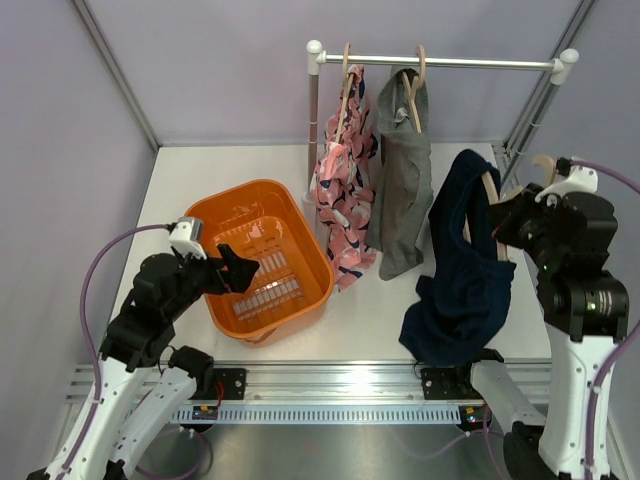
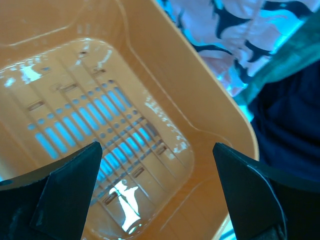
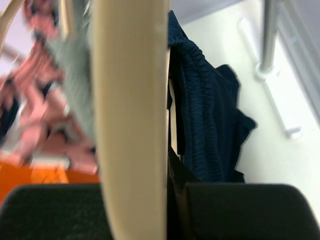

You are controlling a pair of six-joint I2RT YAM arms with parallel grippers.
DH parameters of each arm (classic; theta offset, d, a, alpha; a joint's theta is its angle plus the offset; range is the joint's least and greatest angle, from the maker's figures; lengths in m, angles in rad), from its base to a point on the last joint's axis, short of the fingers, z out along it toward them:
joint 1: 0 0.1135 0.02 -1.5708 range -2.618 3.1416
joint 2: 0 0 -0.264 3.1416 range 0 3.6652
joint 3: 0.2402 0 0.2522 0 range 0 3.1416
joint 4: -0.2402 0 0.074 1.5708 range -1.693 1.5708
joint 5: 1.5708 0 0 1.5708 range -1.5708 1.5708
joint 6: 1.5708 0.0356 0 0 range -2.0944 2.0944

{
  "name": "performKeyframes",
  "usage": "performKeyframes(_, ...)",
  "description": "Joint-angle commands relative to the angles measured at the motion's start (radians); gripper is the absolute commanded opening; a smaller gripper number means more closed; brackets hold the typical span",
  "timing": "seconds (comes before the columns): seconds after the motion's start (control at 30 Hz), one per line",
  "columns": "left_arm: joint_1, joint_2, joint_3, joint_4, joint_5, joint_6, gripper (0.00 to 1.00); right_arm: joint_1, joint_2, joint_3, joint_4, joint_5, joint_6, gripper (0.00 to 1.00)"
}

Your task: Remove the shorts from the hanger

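Observation:
The hanger is held. My left gripper should next grab the waistband of the navy shorts on the grey-shorts side to pull them off the hanger.
The dark navy shorts (image 1: 468, 270) hang from a wooden hanger (image 1: 493, 205) that my right gripper (image 1: 512, 222) holds off the rail, at the right; their lower part rests on the table. In the right wrist view the gripper is shut on the hanger (image 3: 131, 125), with the navy shorts (image 3: 205, 125) draped behind it. The pink patterned shorts (image 1: 345, 190) and the grey shorts (image 1: 402, 185) hang on hangers on the rail (image 1: 440, 62). My left gripper (image 1: 240, 270) is open and empty over the orange basket (image 1: 225, 205), whose inside fills the left wrist view (image 2: 165, 90).
The rail stands on white posts at the back, one by the basket (image 1: 313, 120) and one at the right (image 1: 535, 120). Purple walls enclose the table on three sides. A metal track (image 1: 330, 385) runs along the near edge.

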Motion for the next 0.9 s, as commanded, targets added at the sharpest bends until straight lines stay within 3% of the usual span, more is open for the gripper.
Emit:
performKeyframes(0.0,-0.005,0.069,0.002,0.103,0.145,0.028,0.99,-0.001,-0.077,-0.029,-0.084,-0.213,-0.021,0.00)
performKeyframes(0.13,-0.056,0.149,0.069,0.196,0.187,-0.047,0.99,-0.001,-0.153,-0.037,-0.161,-0.276,-0.047,0.00)
performKeyframes(0.23,-0.229,0.245,0.190,0.215,0.049,-0.052,0.99,-0.001,-0.177,-0.037,-0.184,-0.389,-0.054,0.00)
performKeyframes(0.37,-0.537,0.421,0.358,0.222,-0.193,-0.034,0.99,-0.001,-0.208,-0.057,-0.201,-0.431,-0.059,0.00)
performKeyframes(0.47,-0.712,0.581,0.461,0.230,-0.325,-0.006,0.99,-0.001,-0.226,-0.093,-0.198,-0.445,-0.062,0.00)
performKeyframes(0.57,-0.815,0.731,0.599,0.224,-0.449,0.020,0.99,-0.001,-0.229,-0.124,-0.180,-0.480,-0.058,0.00)
performKeyframes(0.87,-0.860,0.989,0.824,0.261,-0.522,0.005,0.99,-0.001,-0.200,-0.106,-0.161,-0.491,-0.059,0.00)
